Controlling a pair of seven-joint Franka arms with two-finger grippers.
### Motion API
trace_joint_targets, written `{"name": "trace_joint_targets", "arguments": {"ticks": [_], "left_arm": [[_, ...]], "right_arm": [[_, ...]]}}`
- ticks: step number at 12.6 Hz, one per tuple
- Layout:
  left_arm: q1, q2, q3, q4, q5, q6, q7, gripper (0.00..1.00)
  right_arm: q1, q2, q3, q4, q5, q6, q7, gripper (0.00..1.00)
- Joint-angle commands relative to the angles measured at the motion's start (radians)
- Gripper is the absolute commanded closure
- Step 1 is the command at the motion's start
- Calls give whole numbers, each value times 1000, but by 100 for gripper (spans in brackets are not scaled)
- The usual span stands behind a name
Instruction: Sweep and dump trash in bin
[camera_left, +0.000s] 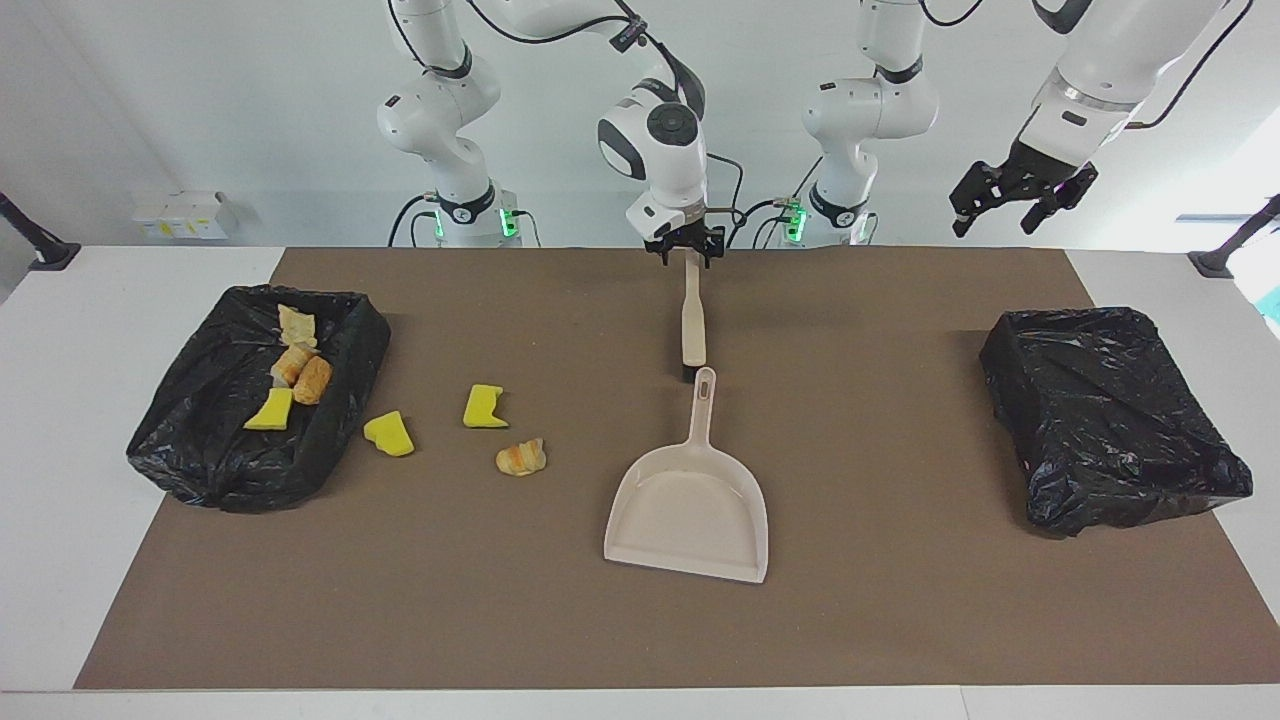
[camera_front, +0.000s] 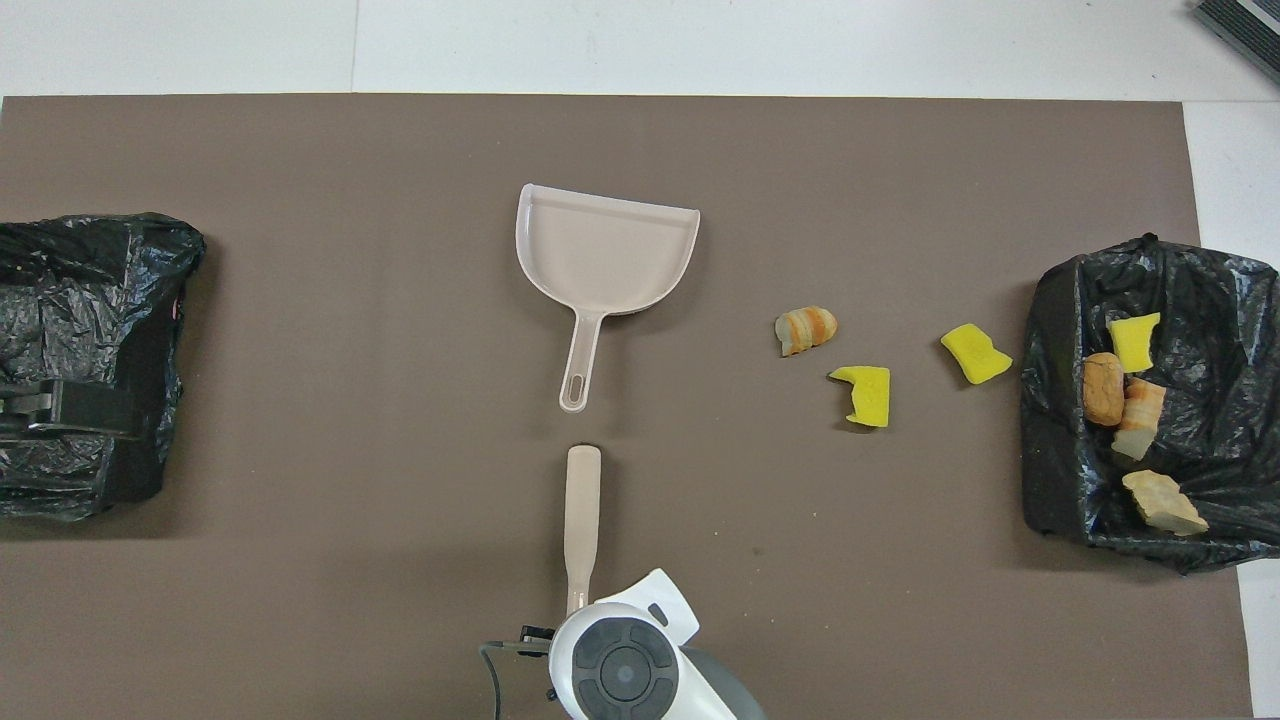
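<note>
The brush has to sweep the trash, so the beige brush's bristle end (camera_front: 583, 504) should stay free. My right gripper needs to grab the brush by its handle (camera_front: 578, 596).
Three pieces of trash lie on the brown mat: a yellow chunk (camera_left: 389, 433) (camera_front: 975, 353), another yellow chunk (camera_left: 484, 407) (camera_front: 866, 393) and a golden-brown lump (camera_left: 521, 457) (camera_front: 805, 329). Several more pieces (camera_left: 295, 375) (camera_front: 1120, 390) lie in the black-lined bin (camera_left: 200, 460) (camera_front: 1050, 450) at the right arm's end. A beige brush (camera_left: 693, 315) (camera_front: 582, 505) lies nearer to the robots than the beige dustpan (camera_left: 690, 510) (camera_front: 605, 250). My right gripper (camera_left: 687, 252) is down at the end of the brush handle, fingers spread on either side of it. My left gripper (camera_left: 1000, 205) (camera_front: 60, 410) waits open in the air.
A second black-lined bin (camera_left: 1110, 420) (camera_front: 100, 290) sits at the left arm's end of the mat, under the left gripper; no trash shows in it. The dustpan's handle points at the brush's dark bristle end (camera_left: 693, 373). White table (camera_left: 60, 400) borders the mat.
</note>
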Motion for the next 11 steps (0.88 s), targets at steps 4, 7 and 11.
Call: {"name": "trace_joint_targets", "arguments": {"ticks": [4, 7, 11], "left_arm": [[6, 3, -3, 15, 16, -13, 0, 0], [6, 3, -3, 15, 16, -13, 0, 0], [7, 3, -3, 15, 16, -13, 0, 0]], "right_arm": [[15, 12, -2, -3, 1, 58, -43, 92], [6, 20, -5, 30, 1, 14, -79, 100], [-71, -55, -18, 93, -1, -205, -66, 100]]}}
